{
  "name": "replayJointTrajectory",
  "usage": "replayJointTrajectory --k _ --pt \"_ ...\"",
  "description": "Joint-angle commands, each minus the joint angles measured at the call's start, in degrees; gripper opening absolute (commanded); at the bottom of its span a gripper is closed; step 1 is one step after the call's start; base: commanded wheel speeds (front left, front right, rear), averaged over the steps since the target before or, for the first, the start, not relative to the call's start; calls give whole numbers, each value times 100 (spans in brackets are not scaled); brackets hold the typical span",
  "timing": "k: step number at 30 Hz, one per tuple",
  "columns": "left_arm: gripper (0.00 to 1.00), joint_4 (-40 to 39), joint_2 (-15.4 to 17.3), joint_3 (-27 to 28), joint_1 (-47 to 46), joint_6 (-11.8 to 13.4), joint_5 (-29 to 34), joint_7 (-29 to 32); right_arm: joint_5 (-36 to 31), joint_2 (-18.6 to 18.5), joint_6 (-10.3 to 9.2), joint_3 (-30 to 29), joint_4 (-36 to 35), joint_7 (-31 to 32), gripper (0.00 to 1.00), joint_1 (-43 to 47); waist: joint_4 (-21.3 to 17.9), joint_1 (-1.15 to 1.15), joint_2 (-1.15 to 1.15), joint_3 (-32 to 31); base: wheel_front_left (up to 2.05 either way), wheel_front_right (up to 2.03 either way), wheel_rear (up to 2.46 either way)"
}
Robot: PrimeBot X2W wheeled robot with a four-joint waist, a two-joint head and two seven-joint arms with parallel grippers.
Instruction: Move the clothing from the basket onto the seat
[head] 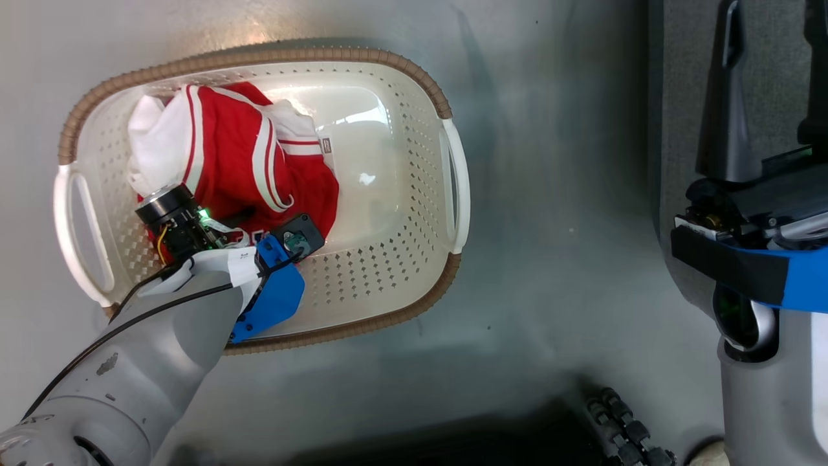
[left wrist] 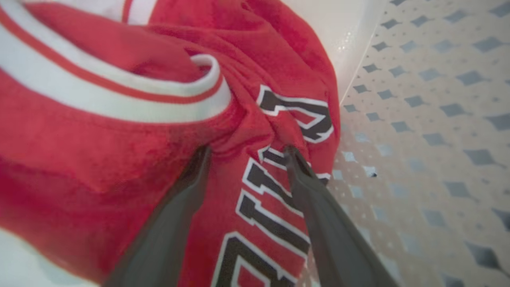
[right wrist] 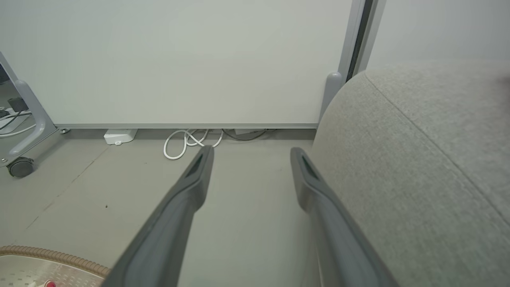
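I should next use my left gripper to pick up the jersey by its raised lettered fold (left wrist: 255,152) and move it onto the seat, since the rest is slack and bunched.
The clothing (head: 239,155), red jerseys with white stripes, lies bunched in the left half of the cream basket (head: 414,84), which stands on the floor. My left arm reaches down into the basket. In the left wrist view my left gripper (left wrist: 247,151) is open, its fingertips (left wrist: 201,157) pressed into the red clothing (left wrist: 119,159), with a fold bearing white-edged black lettering between them. The perforated basket wall (left wrist: 430,119) is close on the right. My right gripper (head: 773,77) hangs open and empty in the air beside the light-grey seat (right wrist: 418,159).
Grey floor surrounds the basket. In the right wrist view a white wall panel stands ahead, with coiled white cables (right wrist: 191,141), a small white box (right wrist: 119,136) and a caster wheel (right wrist: 20,166) at its foot. A dark toothed wheel (head: 621,427) shows at the bottom.
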Motion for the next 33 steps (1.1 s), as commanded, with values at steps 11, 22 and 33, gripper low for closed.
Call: replayJointTrajectory --k 11,22,33 --pt "100 254 -108 -12 -217 -1 171 -2 -25 9 3 -29 -341 -5 100 44 -94 -1 0 287 0 0 0" --pt "0 269 -275 -10 -173 -1 362 -6 -6 9 3 -33 -325 -5 100 4 -53 -1 0 199 0 0 0" --pt "0 156 -409 -11 -16 -1 97 -539 102 8 3 -32 -105 -5 100 -35 91 -1 0 -487 0 0 0"
